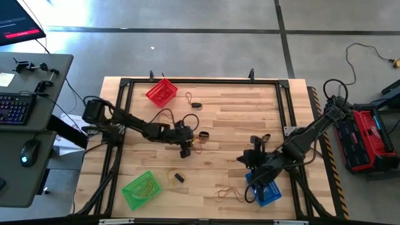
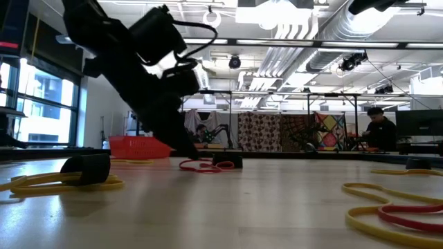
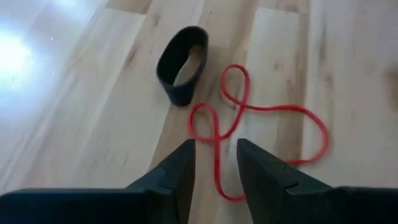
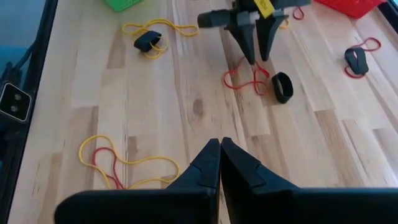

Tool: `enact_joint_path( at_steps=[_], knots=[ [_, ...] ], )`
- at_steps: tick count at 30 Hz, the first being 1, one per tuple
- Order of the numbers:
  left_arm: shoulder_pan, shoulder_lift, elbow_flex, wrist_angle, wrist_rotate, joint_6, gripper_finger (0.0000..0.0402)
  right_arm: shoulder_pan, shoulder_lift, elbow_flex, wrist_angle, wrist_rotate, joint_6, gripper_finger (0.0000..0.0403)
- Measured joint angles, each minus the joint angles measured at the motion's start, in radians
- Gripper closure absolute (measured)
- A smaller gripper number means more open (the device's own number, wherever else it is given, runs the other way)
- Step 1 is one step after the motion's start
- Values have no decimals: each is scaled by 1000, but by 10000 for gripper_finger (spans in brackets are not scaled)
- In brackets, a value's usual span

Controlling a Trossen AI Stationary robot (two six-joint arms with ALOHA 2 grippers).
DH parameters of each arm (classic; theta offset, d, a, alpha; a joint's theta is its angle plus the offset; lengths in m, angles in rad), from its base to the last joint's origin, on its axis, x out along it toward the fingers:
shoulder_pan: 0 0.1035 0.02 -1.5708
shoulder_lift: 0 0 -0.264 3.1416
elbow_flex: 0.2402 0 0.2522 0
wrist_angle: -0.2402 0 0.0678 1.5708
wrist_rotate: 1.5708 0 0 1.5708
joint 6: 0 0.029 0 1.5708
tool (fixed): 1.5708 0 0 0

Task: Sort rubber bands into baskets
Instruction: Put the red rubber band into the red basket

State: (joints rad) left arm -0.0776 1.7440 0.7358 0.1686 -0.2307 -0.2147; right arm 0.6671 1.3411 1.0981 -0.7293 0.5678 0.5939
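Note:
My left gripper is to grab the red rubber band by the part (image 3: 217,168) between its fingers next, so the band can be sorted into the red basket.
My left gripper (image 1: 185,152) points down at the table's middle. It is open, and its fingers stand on either side of one strand of a twisted red rubber band (image 3: 249,109) that lies flat on the wood. A thick black band (image 3: 181,64) stands on its edge just beyond it. My right gripper (image 4: 219,149) is shut and empty above the table, near the blue basket (image 1: 267,194). The red basket (image 1: 162,92) stands at the far left and the green basket (image 1: 140,189) at the near left.
Other bands lie loose on the wood. A black and a reddish one (image 1: 194,104) lie near the red basket. A black one on yellow loops (image 1: 177,177) lies by the green basket. Yellow and red loops (image 1: 229,191) lie left of the blue basket. A black frame (image 1: 120,112) edges the table.

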Motion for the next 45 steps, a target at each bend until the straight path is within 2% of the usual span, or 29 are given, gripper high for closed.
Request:
enact_joint_path(
  at_steps=[7,16,21,26,36,41,45],
  knots=[
    [-2,56,41,-15,15,36,299,-6,0,0,-1,0,-1,403],
    [-3,56,42,-18,10,79,393,-6,1,0,1,9,-1,403],
    [-3,30,41,-43,-16,95,395,-6,1,0,1,9,-1,403],
    [-3,-55,41,-132,-76,96,400,-6,1,0,13,12,-1,403],
    [8,-339,41,-295,-256,63,401,-12,88,-1,33,27,-19,403],
    [61,-471,41,-403,-381,33,401,-20,150,-2,121,27,-54,403],
    [130,-546,41,-466,-436,26,401,-20,168,-2,186,28,-105,403]
  ],
)
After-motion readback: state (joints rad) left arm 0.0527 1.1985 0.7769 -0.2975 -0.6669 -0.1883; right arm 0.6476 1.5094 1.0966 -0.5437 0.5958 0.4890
